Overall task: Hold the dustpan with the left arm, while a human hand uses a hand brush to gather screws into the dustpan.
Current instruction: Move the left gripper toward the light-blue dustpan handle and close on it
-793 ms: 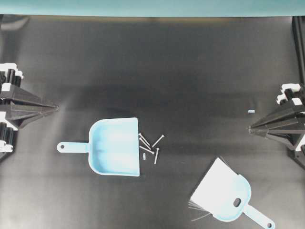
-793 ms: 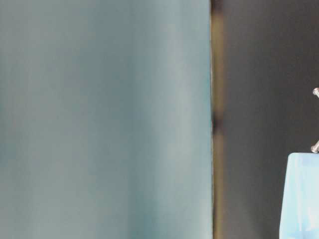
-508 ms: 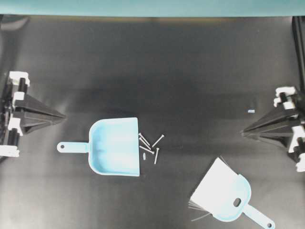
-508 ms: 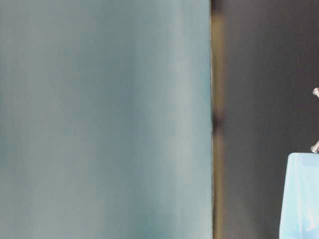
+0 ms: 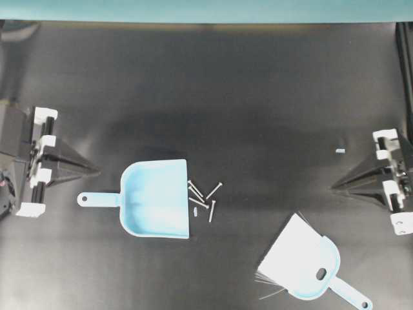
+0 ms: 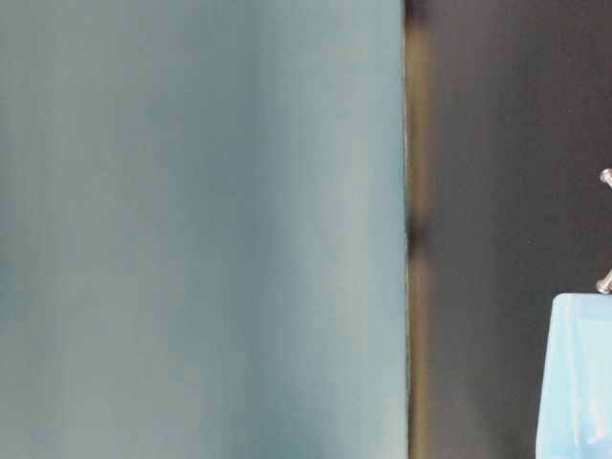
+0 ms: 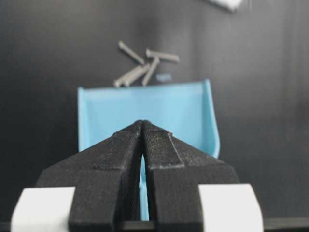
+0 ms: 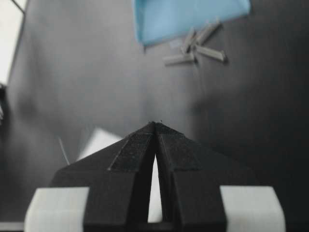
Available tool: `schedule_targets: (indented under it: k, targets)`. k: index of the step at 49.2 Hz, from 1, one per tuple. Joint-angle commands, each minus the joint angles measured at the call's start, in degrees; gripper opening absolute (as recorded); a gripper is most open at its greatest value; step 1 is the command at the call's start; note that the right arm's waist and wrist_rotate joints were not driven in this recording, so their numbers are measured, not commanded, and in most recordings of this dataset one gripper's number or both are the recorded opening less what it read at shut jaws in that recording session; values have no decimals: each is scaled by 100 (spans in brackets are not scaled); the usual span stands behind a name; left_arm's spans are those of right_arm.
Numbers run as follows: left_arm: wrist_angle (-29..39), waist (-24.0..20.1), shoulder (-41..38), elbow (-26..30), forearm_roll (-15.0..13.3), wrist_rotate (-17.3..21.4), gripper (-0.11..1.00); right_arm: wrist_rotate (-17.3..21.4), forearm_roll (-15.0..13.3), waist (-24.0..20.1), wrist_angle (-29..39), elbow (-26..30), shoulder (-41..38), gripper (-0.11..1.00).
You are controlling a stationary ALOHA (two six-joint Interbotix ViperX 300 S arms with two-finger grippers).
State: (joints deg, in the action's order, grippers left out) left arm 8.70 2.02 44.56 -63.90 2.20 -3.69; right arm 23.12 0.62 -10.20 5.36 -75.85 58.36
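Note:
My left gripper should next hold the dustpan by its narrow handle [image 5: 100, 199]; the dustpan's tray is too wide for the fingers.
The light blue dustpan [image 5: 155, 199] lies flat on the black table, handle pointing left, mouth to the right. Several silver screws [image 5: 204, 196] lie scattered just off its mouth. My left gripper [image 5: 98, 171] is shut and empty, its tips a short way above the handle; in its wrist view the dustpan [image 7: 145, 108] and screws [image 7: 145, 65] lie ahead of the gripper [image 7: 143, 122]. The hand brush [image 5: 310, 265] lies at the lower right, bristles up-left. My right gripper [image 5: 333, 187] is shut and empty at the right edge. A corner of the dustpan [image 6: 579, 373] shows at table level.
A tiny pale blue fleck [image 5: 341, 150] lies near the right gripper. A teal wall [image 5: 206, 10] borders the table's far edge and fills most of the table-level view [image 6: 191, 229]. A black frame post [image 5: 404, 58] stands at the far right.
Both arms have moved: the left gripper advanced right and down toward the dustpan's handle, and the right gripper shifted slightly down. Dustpan, screws and brush stayed still.

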Motion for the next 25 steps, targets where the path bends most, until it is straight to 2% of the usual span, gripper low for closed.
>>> schedule_targets:
  k: [1,7,11,17,22,25]
  targets:
    - [53,-26,-26,97,26,18,1,0,-9,0,-62,-334,334,0]
    - [62,-53,-176,79,26,-44,3,0,-9,0,-35,-738,984,0]
    - [62,-9,-448,9,26,-132,13,0,-9,0,-9,-896,1450,0]
    - [-229,149,-958,-149,26,-360,46,0,-9,0,44,-1055,2074,0]
    - [-1090,387,-1257,-387,26,-580,76,9,-9,0,167,-1151,2452,0]
    - [-1688,431,-1354,-624,26,-782,86,0,-9,0,255,-1143,2593,0]
